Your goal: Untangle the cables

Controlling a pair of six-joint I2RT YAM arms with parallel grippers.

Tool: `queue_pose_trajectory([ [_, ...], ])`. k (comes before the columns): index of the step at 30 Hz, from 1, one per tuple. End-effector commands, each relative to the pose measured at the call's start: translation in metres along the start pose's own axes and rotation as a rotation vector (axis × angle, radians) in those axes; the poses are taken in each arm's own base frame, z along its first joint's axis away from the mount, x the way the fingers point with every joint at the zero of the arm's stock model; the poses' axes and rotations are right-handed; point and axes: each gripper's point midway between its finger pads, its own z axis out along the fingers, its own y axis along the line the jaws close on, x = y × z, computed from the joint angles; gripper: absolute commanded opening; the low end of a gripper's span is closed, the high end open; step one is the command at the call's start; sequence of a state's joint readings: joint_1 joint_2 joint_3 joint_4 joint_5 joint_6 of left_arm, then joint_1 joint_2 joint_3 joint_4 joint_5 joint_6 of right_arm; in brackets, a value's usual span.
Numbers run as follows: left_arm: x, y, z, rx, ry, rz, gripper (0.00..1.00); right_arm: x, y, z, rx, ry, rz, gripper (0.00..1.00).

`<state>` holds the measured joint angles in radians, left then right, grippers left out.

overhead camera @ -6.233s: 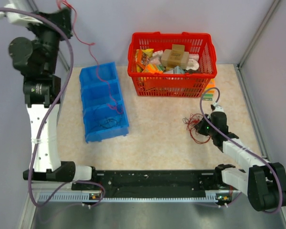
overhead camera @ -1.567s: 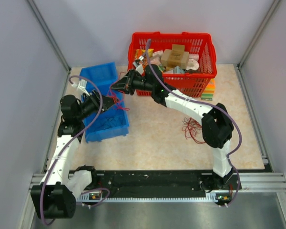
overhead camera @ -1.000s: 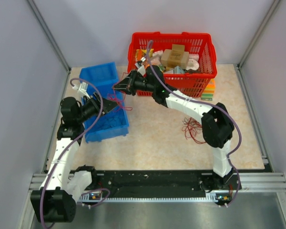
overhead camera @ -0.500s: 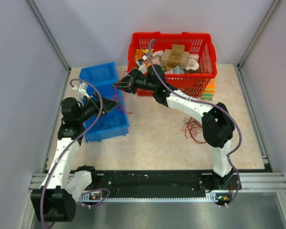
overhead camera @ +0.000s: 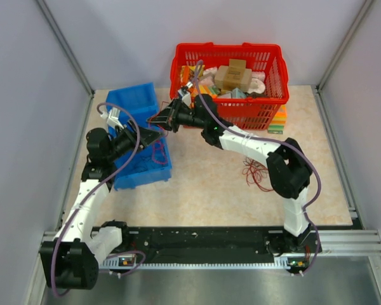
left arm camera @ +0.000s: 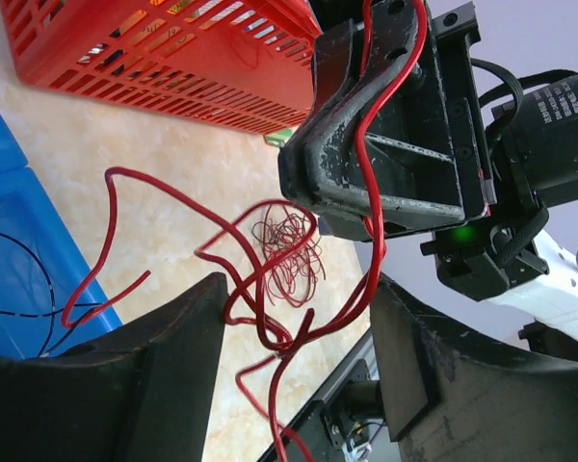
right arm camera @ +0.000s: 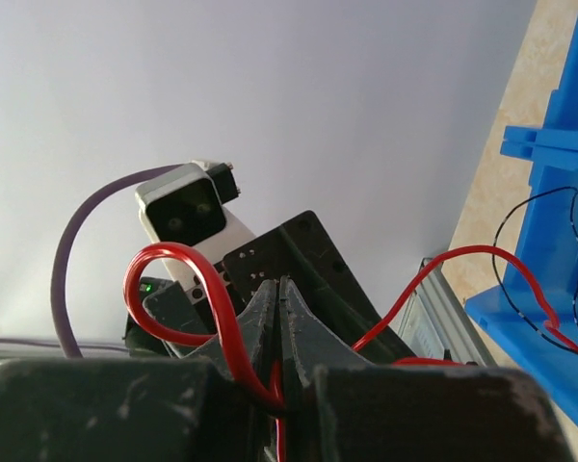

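My left gripper closes on the red cable's strands next, since they cross between my fingers in the left wrist view.
One red cable (overhead camera: 157,151) hangs in loops over the blue bin's near end. My right gripper (overhead camera: 160,118) reaches left over the bin (overhead camera: 132,108) and is shut on that cable (right arm camera: 178,289); the cable runs down into its closed jaws (right arm camera: 279,294). My left gripper (overhead camera: 150,135) faces it from just below. In the left wrist view the left gripper (left arm camera: 299,308) is open, and knotted strands of the red cable (left arm camera: 287,339) pass between its fingers (left arm camera: 164,356) without being pinched. A loose bundle of thin red cables (overhead camera: 257,173) lies on the table to the right.
A red basket (overhead camera: 228,109) full of packaged goods stands at the back. Small coloured boxes (overhead camera: 278,121) sit at its right. Thin black wires (right arm camera: 535,217) lie inside the blue bin. The black rail (overhead camera: 203,240) runs along the near edge.
My left gripper has come down and to the right, closing in on the right gripper. The right gripper has risen and moved left toward it, now shut on the red cable.
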<state>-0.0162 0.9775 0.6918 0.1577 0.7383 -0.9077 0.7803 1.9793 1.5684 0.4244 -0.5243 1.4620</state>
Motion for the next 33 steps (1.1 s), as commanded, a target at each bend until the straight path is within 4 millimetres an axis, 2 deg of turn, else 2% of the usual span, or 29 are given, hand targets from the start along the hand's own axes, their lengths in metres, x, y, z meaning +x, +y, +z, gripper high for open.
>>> queue_pose_trajectory([
  [1,-0.019,-0.024,-0.002,0.047,-0.084,0.096,0.62,0.011,0.056,-0.013,-0.129,-0.004,-0.046,0.0],
  [3,-0.018,-0.02,0.0,0.028,-0.074,0.086,0.52,0.012,0.058,-0.013,-0.13,-0.006,-0.05,0.0],
  [6,-0.016,-0.012,0.001,-0.013,-0.059,0.084,0.25,0.014,0.06,-0.014,-0.128,-0.007,-0.072,0.0],
  [9,-0.018,-0.009,-0.004,-0.072,-0.063,0.115,0.04,0.006,0.044,-0.018,-0.045,-0.025,-0.139,0.0],
  [10,-0.023,-0.012,-0.006,-0.08,-0.081,0.146,0.0,0.001,0.039,-0.022,-0.004,-0.031,-0.175,0.07],
  [11,-0.023,-0.008,-0.01,-0.115,-0.081,0.154,0.0,-0.005,0.029,-0.026,0.051,-0.031,-0.23,0.2],
  [13,-0.029,-0.009,-0.016,-0.164,-0.1,0.182,0.0,-0.012,0.023,-0.038,0.127,-0.019,-0.371,0.38],
  [14,-0.033,-0.009,-0.019,-0.191,-0.105,0.195,0.0,-0.014,0.014,-0.046,0.174,-0.008,-0.446,0.46],
  [15,-0.037,-0.01,-0.022,-0.216,-0.118,0.2,0.0,-0.013,0.004,-0.054,0.208,0.006,-0.509,0.52],
  [16,-0.041,-0.013,-0.024,-0.233,-0.127,0.202,0.0,-0.009,0.002,-0.062,0.21,0.024,-0.595,0.57],
  [18,-0.046,-0.019,-0.026,-0.24,-0.133,0.197,0.0,-0.002,-0.012,-0.078,0.232,0.056,-0.726,0.63],
  [21,-0.05,-0.03,-0.025,-0.218,-0.127,0.166,0.0,0.002,-0.034,-0.092,0.258,0.075,-0.874,0.66],
  [23,-0.05,-0.037,-0.025,-0.206,-0.12,0.146,0.0,0.006,-0.043,-0.087,0.227,0.093,-0.941,0.65],
  [28,-0.054,-0.043,-0.029,-0.221,-0.131,0.14,0.0,0.023,-0.052,-0.055,0.198,0.082,-1.13,0.59],
  [33,-0.054,-0.047,-0.031,-0.215,-0.129,0.135,0.0,0.016,-0.073,-0.03,0.202,0.038,-1.191,0.63],
])
